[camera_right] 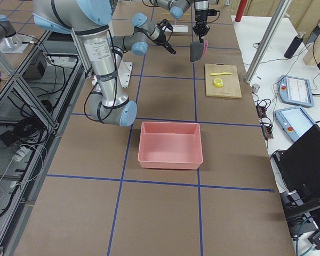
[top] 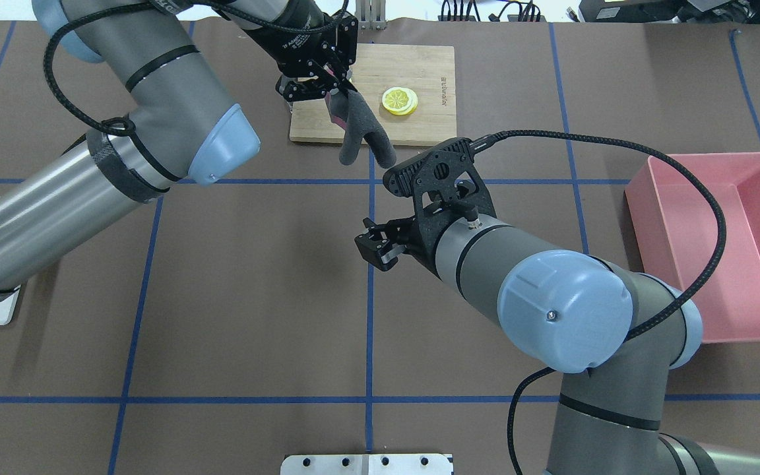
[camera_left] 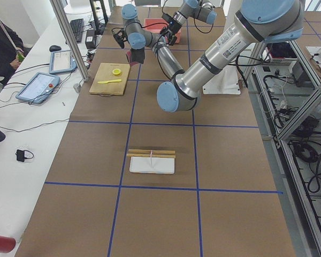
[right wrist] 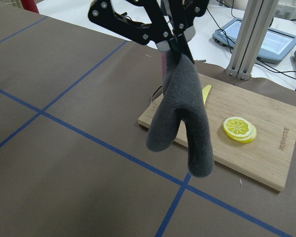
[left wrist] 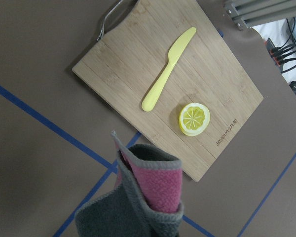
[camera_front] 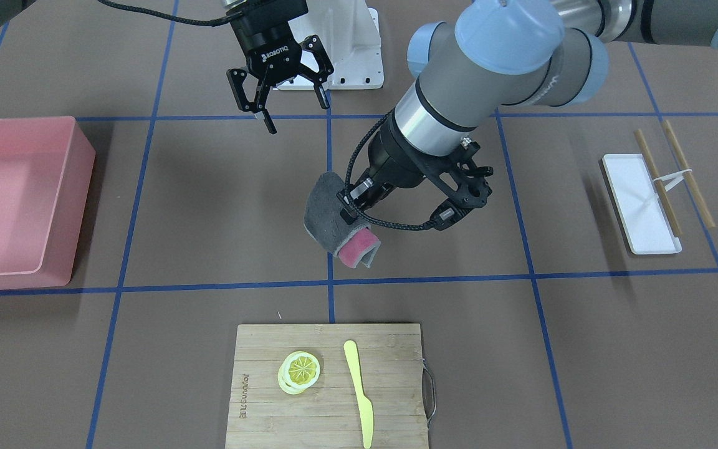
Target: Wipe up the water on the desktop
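My right gripper grabs the cloth's loose grey folded end (camera_front: 320, 209) next, to take it over from my left gripper and carry it toward the pink bin.
My left gripper (camera_front: 351, 209) is shut on the top of a folded cloth (camera_front: 325, 212), grey outside and pink inside. The cloth (right wrist: 180, 108) hangs in the air over the brown desktop (camera_front: 209, 206), just in front of the bamboo board, near a crossing of the blue tape lines. In the overhead view the left gripper (top: 334, 89) shows at the board's left side with the cloth (top: 360, 128) drooping below it. My right gripper (camera_front: 295, 112) hovers open and holds nothing, back toward the robot's base. No water shows on the desktop in any view.
A bamboo cutting board (camera_front: 272, 424) carries a lemon slice (camera_front: 300, 369) and a yellow plastic knife (camera_front: 359, 393). A pink bin (top: 644, 198) stands on my right side. A white stand (camera_front: 639, 206) with two raised wooden bars is on my left side.
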Motion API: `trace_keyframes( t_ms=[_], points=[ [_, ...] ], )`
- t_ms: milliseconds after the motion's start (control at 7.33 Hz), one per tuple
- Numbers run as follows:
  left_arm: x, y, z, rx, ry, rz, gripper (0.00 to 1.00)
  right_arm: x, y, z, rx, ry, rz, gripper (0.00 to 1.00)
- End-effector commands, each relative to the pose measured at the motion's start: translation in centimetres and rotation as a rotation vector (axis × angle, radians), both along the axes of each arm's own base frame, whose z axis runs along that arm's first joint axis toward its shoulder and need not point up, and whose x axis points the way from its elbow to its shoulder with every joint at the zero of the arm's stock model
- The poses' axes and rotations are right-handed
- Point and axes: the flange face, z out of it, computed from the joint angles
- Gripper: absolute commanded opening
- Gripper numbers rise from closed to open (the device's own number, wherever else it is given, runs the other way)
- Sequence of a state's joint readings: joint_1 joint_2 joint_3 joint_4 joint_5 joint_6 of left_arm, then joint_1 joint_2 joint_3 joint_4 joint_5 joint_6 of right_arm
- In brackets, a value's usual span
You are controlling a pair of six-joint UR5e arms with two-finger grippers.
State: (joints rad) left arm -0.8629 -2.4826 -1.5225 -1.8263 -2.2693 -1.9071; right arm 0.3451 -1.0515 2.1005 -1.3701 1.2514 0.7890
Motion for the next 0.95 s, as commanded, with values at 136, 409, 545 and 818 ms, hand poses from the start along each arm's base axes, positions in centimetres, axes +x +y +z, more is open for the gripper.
trace_keyframes(
  t_ms=[136,409,545,818],
  points=[
    [1.3,3.6,-1.3,-0.012,-0.005,0.057,0.00,-0.6,-1.1,0.8,-0.003,0.014,0.037,1.00],
    [1.3,5.7,-2.5,-0.013,0.020,0.113,0.00,-0.5,-1.2,0.7,-0.005,0.009,0.040,1.00],
    [1.1,6.0,-2.9,-0.011,0.031,0.125,0.00,-0.6,-1.2,0.7,-0.005,0.011,0.041,1.00],
    [1.0,6.5,-3.0,-0.010,0.039,0.139,0.00,-0.2,-1.4,0.4,0.000,-0.013,0.047,0.97]
  ],
)
